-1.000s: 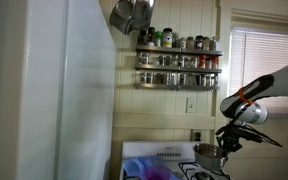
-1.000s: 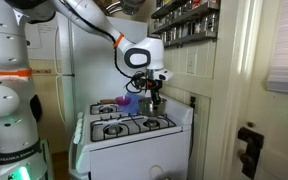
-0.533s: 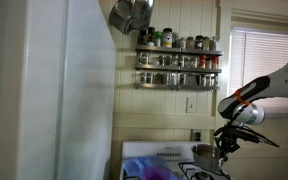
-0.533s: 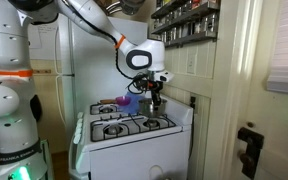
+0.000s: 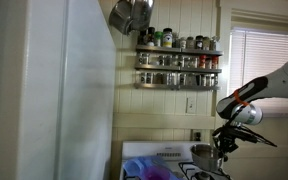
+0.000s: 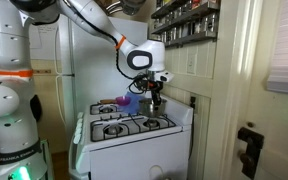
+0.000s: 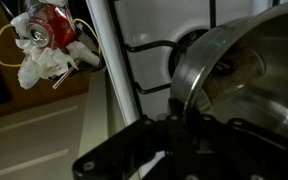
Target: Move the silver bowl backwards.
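Note:
The silver bowl is low over the black burner grate and would land there, so it is time for my gripper to release it now.
The silver bowl [image 7: 252, 62] fills the right of the wrist view, resting over a black burner grate [image 7: 144, 46] on the white stove. My gripper [image 7: 180, 122] reaches in from the bottom, its dark fingers straddling the bowl's near rim and closed on it. In both exterior views the gripper [image 5: 224, 141] [image 6: 155, 93] hangs over the back of the stove with the bowl [image 5: 205, 153] [image 6: 155, 101] at its tips. The fingertips themselves are hidden in shadow.
A blue-purple plastic item [image 5: 144, 170] [image 6: 126, 101] sits at the stove's rear. Shiny steel pans [image 5: 131, 14] hang above. A spice rack [image 5: 178, 60] is on the wall behind. A white fridge [image 5: 69, 100] flanks the stove. Red-and-white clutter [image 7: 44, 40] lies beside it.
The gripper and the bowl with it have shifted slightly toward the wall and the stove's back panel.

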Motion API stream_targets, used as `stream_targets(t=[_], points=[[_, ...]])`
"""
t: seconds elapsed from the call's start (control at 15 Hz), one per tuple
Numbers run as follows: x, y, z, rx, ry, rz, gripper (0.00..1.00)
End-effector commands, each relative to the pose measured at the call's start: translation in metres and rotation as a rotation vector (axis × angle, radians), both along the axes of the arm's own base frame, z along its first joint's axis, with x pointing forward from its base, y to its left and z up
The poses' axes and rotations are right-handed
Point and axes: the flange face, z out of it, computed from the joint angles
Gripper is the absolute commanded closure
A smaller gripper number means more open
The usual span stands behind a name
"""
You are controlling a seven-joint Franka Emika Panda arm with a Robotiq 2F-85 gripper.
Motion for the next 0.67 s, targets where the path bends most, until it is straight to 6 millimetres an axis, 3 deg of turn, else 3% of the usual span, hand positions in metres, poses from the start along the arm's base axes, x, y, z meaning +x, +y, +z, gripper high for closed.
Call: stream_targets(t=[0.0,0.47,0.53,0.6], points=[[0.0050,0.0028,0.0029,0.018,-0.010,-0.008,0.98],[0.0036,0.0024,-0.0022,0.021,0.002,-0.011,0.98],[0.0034,0.0024,-0.0025,0.020,0.003,-0.013,0.66],[0.0034,0.0024,-0.0024,0.020,0.004,-0.015,0.65]])
